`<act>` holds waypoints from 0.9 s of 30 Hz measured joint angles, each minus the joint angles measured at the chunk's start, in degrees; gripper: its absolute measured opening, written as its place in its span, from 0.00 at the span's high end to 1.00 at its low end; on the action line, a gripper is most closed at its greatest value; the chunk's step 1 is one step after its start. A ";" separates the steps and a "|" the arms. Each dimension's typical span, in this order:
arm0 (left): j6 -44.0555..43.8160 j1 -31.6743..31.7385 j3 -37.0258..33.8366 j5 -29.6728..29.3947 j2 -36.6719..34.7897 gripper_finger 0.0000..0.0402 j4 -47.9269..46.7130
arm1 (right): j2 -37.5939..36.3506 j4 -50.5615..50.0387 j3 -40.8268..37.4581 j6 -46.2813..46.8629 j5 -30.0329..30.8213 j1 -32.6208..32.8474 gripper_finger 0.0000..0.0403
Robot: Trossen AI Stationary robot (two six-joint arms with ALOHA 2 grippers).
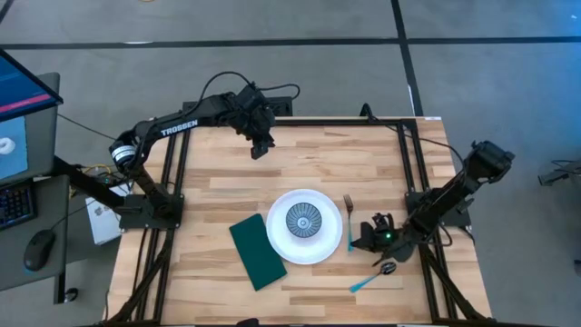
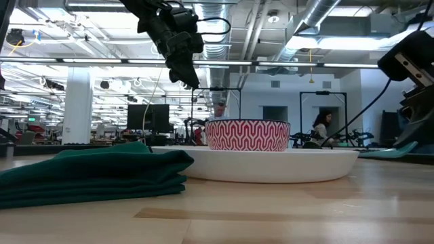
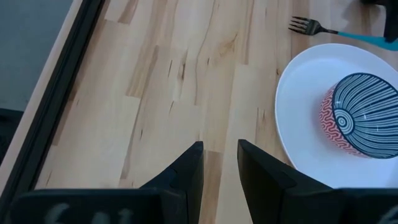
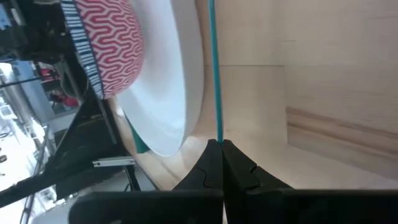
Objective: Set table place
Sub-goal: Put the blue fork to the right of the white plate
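The fork's handle runs flat along the tabletop beside the plate [image 1: 304, 250], so it is time to open my right gripper now, and the fork would lie there.
A white plate [image 1: 304, 250] lies on the wooden table [image 1: 227, 182] with a bowl [image 1: 304, 221] on it, blue-striped inside and red-patterned outside. A dark green folded napkin [image 1: 257, 251] lies left of the plate. A blue-handled fork [image 1: 349, 218] lies right of the plate, tines toward the far edge. A blue-handled spoon [image 1: 374, 277] lies nearer the front, right of the fork. My right gripper [image 1: 359, 243] is low at the fork's handle end and shut on it. My left gripper [image 1: 260, 145] is open and empty, high over the far part of the table. My right gripper pinches the fork's blue handle [image 4: 217, 127] at its near end between its two fingertips. The gripper is rolled on its side and comes in low from the table's right. The fork runs away from the fingers alongside the plate's rim [image 4: 193, 118]; whether it is lifted I cannot tell.
A black metal frame [image 1: 413, 145] runs around the table's sides. Bare wood lies beyond the plate toward the far edge [image 3: 155, 93]. A desk with a monitor [image 1: 23, 100] and a mouse [image 1: 38, 250] stands left of the table.
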 joint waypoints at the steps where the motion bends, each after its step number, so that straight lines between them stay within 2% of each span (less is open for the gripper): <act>1: 0.01 0.00 0.00 0.00 0.00 0.78 -0.01 | 0.06 -0.01 0.02 -0.12 -0.79 -0.48 0.98; 4: 0.09 0.00 0.00 0.00 0.00 0.78 -0.04 | 0.05 -0.31 0.12 -0.51 -3.13 -1.45 0.97; 10: 0.15 0.00 0.00 0.00 0.00 0.78 -0.09 | -0.03 -0.35 0.12 -0.60 -4.44 -2.47 0.88; 21: 0.18 0.00 0.00 0.00 0.00 0.78 -2.25 | -0.03 -0.24 0.12 -0.93 -5.07 -2.52 0.93; 27: 0.20 -0.11 0.00 -0.02 0.00 0.78 -2.49 | -0.01 0.11 0.10 -1.02 -5.12 -2.52 0.88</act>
